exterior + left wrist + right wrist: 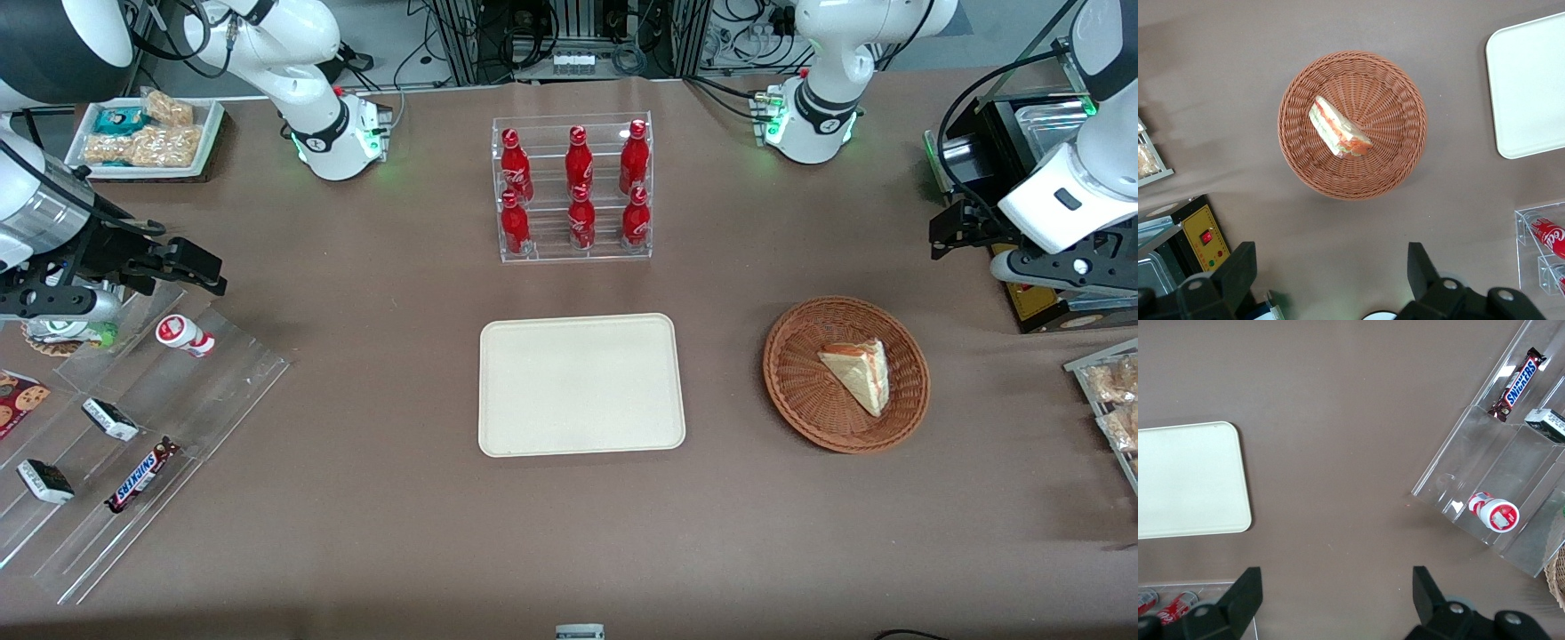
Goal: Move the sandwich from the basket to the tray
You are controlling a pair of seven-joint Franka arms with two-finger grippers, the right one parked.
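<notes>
I will take hold of the flat bread sides of the sandwich (858, 373) next with my left gripper, so that I can place it on the cream tray (578, 387).
The sandwich (858, 373), a pale bread wedge with red-orange and green filling, lies in the round wicker basket (791, 356). The cream tray (578, 387) lies flat beside the basket, toward the parked arm's end, with nothing on it. My left gripper (956, 233) hangs open and empty above the table, farther from the front camera than the basket and toward the working arm's end. In the left wrist view the gripper (1330, 273) stands wide open and well apart from the sandwich (1338, 130), the basket (1398, 93) and the tray (1531, 87).
A clear rack of red bottles (573, 191) stands farther from the front camera than the tray. A black box with a yellow panel (1031, 302) sits under the working arm. A snack tray (1111, 391) lies at that table end. A clear snack rack (133, 427) lies at the parked arm's end.
</notes>
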